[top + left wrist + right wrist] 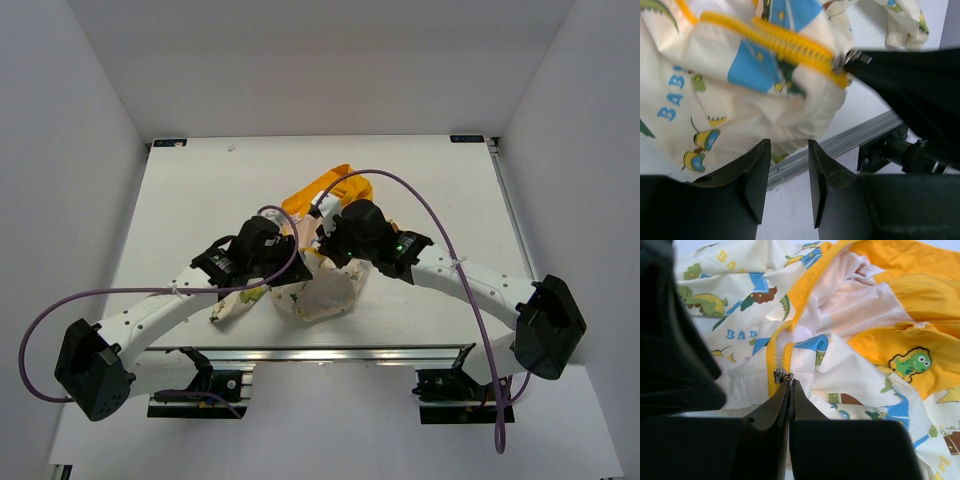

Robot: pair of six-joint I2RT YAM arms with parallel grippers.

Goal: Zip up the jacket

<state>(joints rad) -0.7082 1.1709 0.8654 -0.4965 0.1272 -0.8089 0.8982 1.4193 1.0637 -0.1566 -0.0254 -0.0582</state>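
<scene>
The jacket [330, 290] needs to be zipped up, so my left gripper will next grab it by the hem just below the zipper pull. This will hold the zipper's base in place.
The jacket [330, 290] lies crumpled in the middle of the table, cream with cartoon prints, its yellow hood [325, 190] towards the back. In the right wrist view the yellow zipper [771, 357] runs down to a small metal zipper pull [780, 374]. My right gripper [790, 382] is shut on that pull, and the same grip shows in the left wrist view at the zipper pull [842, 61]. My left gripper [789, 145] is open just below the jacket's hem [755, 125], with nothing between its fingers. From above, both grippers meet over the jacket's lower front.
An aluminium rail [330, 352] runs along the table's near edge, close under the jacket's hem [850, 140]. Purple cables [420, 195] loop above both arms. White walls enclose the table on three sides.
</scene>
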